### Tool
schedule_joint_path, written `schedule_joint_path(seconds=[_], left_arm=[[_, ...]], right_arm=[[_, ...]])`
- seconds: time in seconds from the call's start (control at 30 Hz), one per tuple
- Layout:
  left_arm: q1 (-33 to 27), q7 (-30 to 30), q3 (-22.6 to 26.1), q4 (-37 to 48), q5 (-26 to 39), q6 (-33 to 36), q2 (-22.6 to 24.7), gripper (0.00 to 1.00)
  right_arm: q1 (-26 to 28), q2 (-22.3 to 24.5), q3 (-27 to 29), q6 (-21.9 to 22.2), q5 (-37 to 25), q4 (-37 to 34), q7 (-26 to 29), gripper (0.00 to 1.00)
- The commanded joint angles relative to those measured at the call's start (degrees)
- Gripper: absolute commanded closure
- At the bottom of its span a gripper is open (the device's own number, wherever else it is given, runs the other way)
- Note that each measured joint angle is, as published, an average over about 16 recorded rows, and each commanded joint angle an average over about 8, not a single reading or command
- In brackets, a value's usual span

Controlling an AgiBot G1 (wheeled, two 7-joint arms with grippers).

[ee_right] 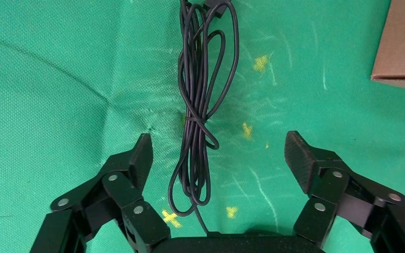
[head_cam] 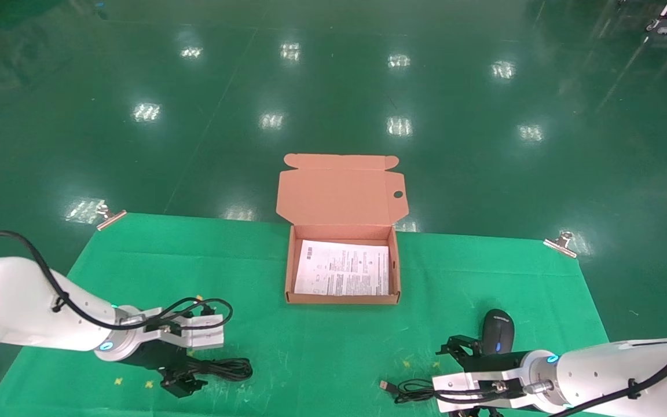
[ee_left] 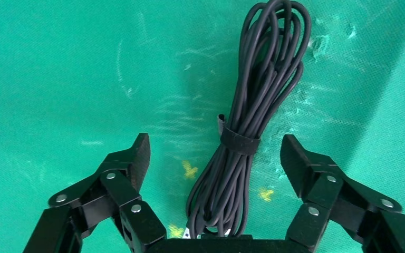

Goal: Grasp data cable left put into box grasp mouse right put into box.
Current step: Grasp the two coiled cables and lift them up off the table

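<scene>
The mouse cord's tied middle (ee_right: 194, 120) is between both fingers of my right gripper, and they reach the green cloth on either side of it. My right gripper should close on the cord.
The data cable (head_cam: 226, 369) (ee_left: 253, 100) is a strapped black coil on the green cloth at the front left. My left gripper (head_cam: 187, 370) (ee_left: 216, 150) hangs open just above it, with a finger on each side of the coil's strapped part and clear of it. The black mouse (head_cam: 498, 331) lies at the front right. Its cord (head_cam: 414, 392) (ee_right: 195, 121), tied in a bundle, runs left to a USB plug (head_cam: 385, 385). My right gripper (head_cam: 462, 376) (ee_right: 219, 146) is open over the cord beside the mouse and holds nothing. The box (head_cam: 342, 298) stands open at the table's middle, lid up, with a white sheet (head_cam: 342, 269) inside.
The green cloth (head_cam: 310, 359) is held by metal clips (head_cam: 110, 217) (head_cam: 562, 243) at its far corners. Beyond the table's far edge is glossy green floor. A corner of the box (ee_right: 403, 47) shows in the right wrist view.
</scene>
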Motion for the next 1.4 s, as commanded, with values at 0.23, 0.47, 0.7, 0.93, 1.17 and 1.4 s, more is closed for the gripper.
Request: schedule_joint_path(seconds=[0.23, 0.47, 0.7, 0.93, 1.17, 1.4], left_arm=[[0.02, -0.13, -0.03, -0.51, -0.12, 0.31, -0.07, 1.0], [0.05, -0.19, -0.05, -0.73, -0.17, 0.43, -0.09, 1.0], [0.07, -0.22, -0.08, -0.86, -0.2, 0.53, -0.11, 1.0], [0.09, -0.24, -0.09, -0.92, -0.24, 0.57, -0.13, 1.0], [0.1, -0.26, -0.1, -0.96, -0.25, 0.6, -0.15, 1.0], [0.1, -0.27, -0.1, -0.99, -0.25, 0.62, -0.15, 1.0]], right_arm=[[0.01, 0.16, -0.02, -0.19, -0.06, 0.5, 0.01, 1.0], [0.01, 0.23, -0.05, -0.29, -0.09, 0.73, 0.03, 1.0], [0.01, 0.26, -0.07, -0.33, -0.11, 0.86, 0.05, 1.0], [0.01, 0.29, -0.09, -0.35, -0.13, 0.93, 0.08, 1.0], [0.01, 0.31, -0.11, -0.38, -0.15, 0.96, 0.09, 1.0], [0.01, 0.33, -0.11, -0.4, -0.15, 0.99, 0.09, 1.0]])
